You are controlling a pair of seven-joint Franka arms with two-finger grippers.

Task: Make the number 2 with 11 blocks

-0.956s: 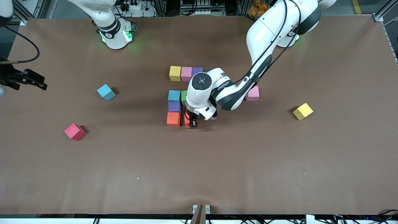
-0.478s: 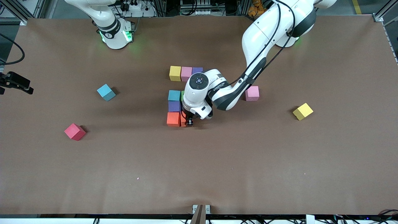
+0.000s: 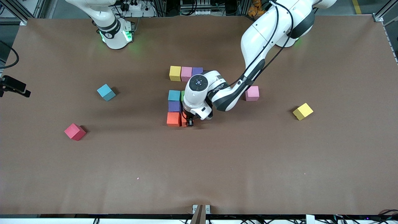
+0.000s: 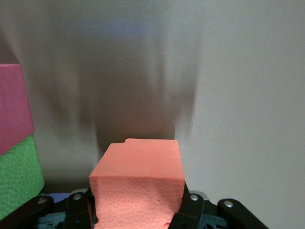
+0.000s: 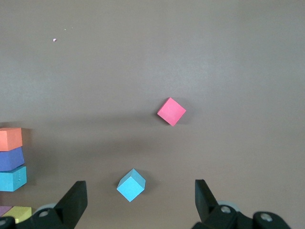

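Observation:
The held orange block's base is on the tabletop. The block would stand beside the other orange block, so my left gripper opens now.
My left gripper (image 3: 188,122) (image 4: 138,210) is shut on an orange block (image 3: 184,119) (image 4: 138,183), held low right beside another orange block (image 3: 173,119). That orange block ends a column with a purple block (image 3: 174,106) and a light blue block (image 3: 174,95). A green block (image 3: 183,95) (image 4: 19,176) is partly under the arm, with a pink one (image 4: 14,107) next to it. Closer to the robots' bases, yellow (image 3: 175,73), pink (image 3: 186,73) and purple (image 3: 197,71) blocks form a row. My right gripper (image 5: 139,191) hangs open high over a loose light blue block (image 5: 131,186) (image 3: 106,92).
Loose blocks lie around: a red one (image 3: 74,131) (image 5: 171,111) toward the right arm's end, a pink one (image 3: 252,93) and a yellow one (image 3: 303,111) toward the left arm's end. The left arm's wrist covers the middle of the block figure.
My left gripper has lowered the orange block beside the other orange block. The right arm's hand has drawn back toward the table's end.

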